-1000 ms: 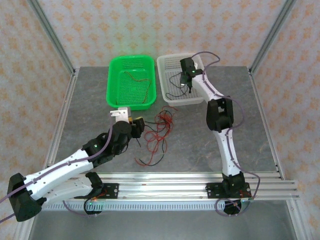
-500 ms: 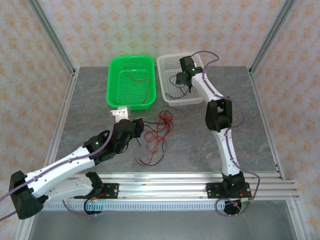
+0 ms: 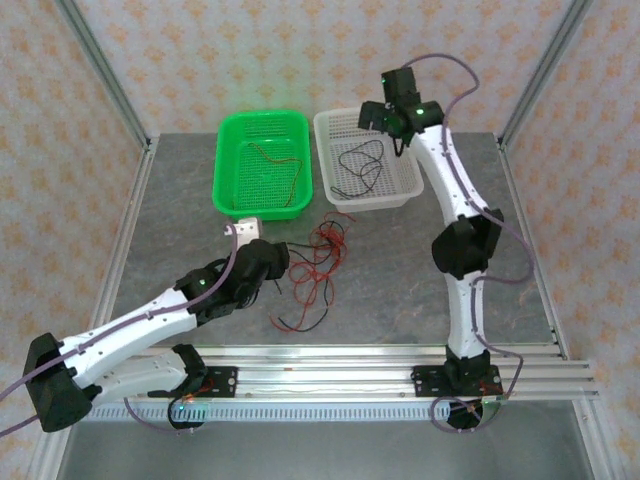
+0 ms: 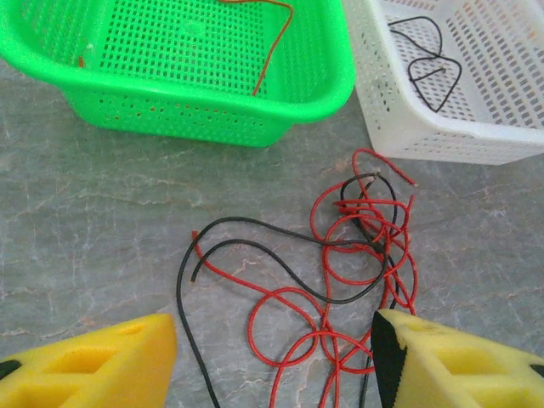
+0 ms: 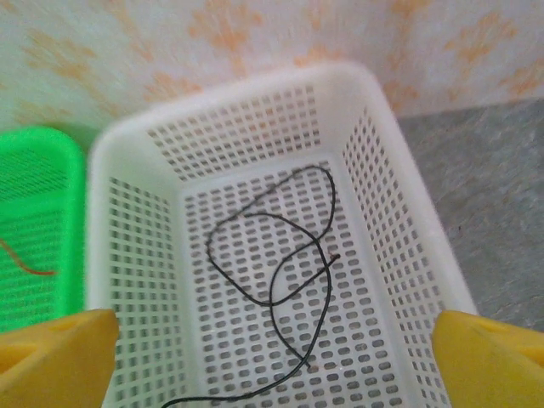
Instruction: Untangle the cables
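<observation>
My left gripper is to grab a red cable by its loose loop outside the dense knot [image 3: 292,269] [image 4: 257,314], so that it can pull the cable free and untangle it.
A tangle of red and black cables [image 3: 318,265] [image 4: 357,255] lies on the grey table in front of the two baskets. My left gripper [image 3: 282,258] [image 4: 272,374] hovers open just left of and over the tangle, its yellow fingertips [image 4: 93,365] wide apart with nothing between them. One red cable [image 3: 285,160] [image 4: 276,47] lies in the green basket [image 3: 230,200] [image 4: 255,102]. Two black cables [image 3: 358,165] [image 5: 289,255] lie loose in the white basket [image 3: 400,190] [image 5: 399,195]. My right gripper [image 3: 385,122] [image 5: 272,365] is raised above that basket's far side, open and empty.
The two baskets stand side by side at the back of the table, touching. Metal frame posts rise at the back corners, and an aluminium rail [image 3: 350,375] runs along the near edge. Bare table lies left and right of the tangle.
My right gripper rose out of the white basket and moved back, and the black cables stay on the basket floor. My left gripper crept slightly right toward the tangle.
</observation>
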`<move>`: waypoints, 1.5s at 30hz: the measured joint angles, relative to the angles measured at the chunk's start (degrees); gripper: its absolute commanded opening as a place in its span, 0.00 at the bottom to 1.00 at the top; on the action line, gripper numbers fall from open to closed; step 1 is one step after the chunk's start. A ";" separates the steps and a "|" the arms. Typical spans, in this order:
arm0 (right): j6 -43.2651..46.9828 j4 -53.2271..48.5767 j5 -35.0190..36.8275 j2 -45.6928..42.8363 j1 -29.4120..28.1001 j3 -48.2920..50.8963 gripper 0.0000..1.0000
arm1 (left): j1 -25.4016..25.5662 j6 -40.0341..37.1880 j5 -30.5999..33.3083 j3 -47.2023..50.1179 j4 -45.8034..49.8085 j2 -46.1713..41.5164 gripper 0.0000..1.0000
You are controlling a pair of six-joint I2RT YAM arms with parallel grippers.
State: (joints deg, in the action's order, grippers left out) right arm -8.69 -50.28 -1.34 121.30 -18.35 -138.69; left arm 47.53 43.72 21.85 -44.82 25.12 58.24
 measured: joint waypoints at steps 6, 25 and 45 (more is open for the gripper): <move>0.02 0.26 0.20 -13.86 -2.86 7.89 0.88 | 0.00 2.99 -0.85 -1.66 3.96 3.48 0.62; -5.79 15.17 -0.74 -50.75 -7.76 61.29 0.73 | 2.36 5.97 -15.02 -0.46 0.39 20.26 0.50; -13.46 22.38 -4.52 -60.67 -7.76 80.32 0.58 | 2.36 5.51 -13.29 -4.98 -2.97 37.16 0.13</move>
State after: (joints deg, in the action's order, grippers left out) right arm -22.15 -27.90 -5.87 60.62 -26.11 -58.37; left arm 49.89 49.23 8.56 -49.80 22.15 95.39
